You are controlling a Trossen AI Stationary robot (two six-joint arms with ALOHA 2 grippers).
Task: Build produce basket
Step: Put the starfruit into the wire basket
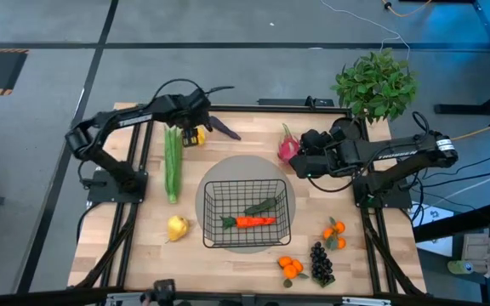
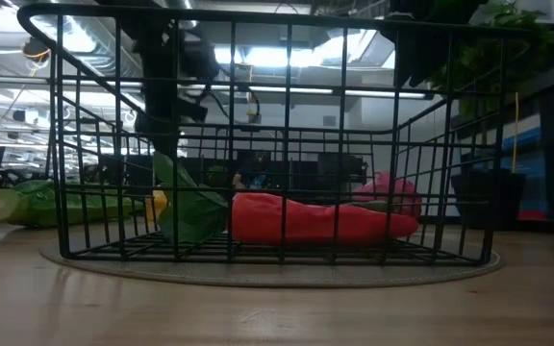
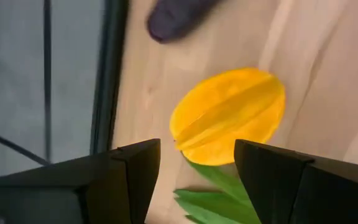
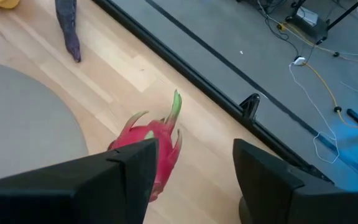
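Note:
The yellow star fruit should go into the wire basket (image 1: pixel 247 214), so my left gripper will grab the fruit by its middle line (image 1: pixel 201 135) next.
The black wire basket (image 1: pixel 247 214) stands on a round grey mat, with an orange carrot (image 1: pixel 256 221) lying in it. My left gripper (image 3: pixel 197 155) hovers open over a yellow star fruit (image 3: pixel 229 118) at the far left, beside the long green stalks (image 1: pixel 172 161) and the purple eggplant (image 1: pixel 225 127). My right gripper (image 4: pixel 194 155) hangs open above the pink dragon fruit (image 4: pixel 154 146), which lies on the table just right of the mat's far edge; one finger hides part of it. In the low view the carrot (image 2: pixel 306 219) rests on the basket floor.
A yellow fruit (image 1: pixel 177 228) lies left of the basket. Two bunches of small oranges (image 1: pixel 334 231) (image 1: pixel 292 268) and dark grapes (image 1: pixel 321 262) lie at the near right. A leafy potted plant (image 1: pixel 377 83) stands at the far right corner.

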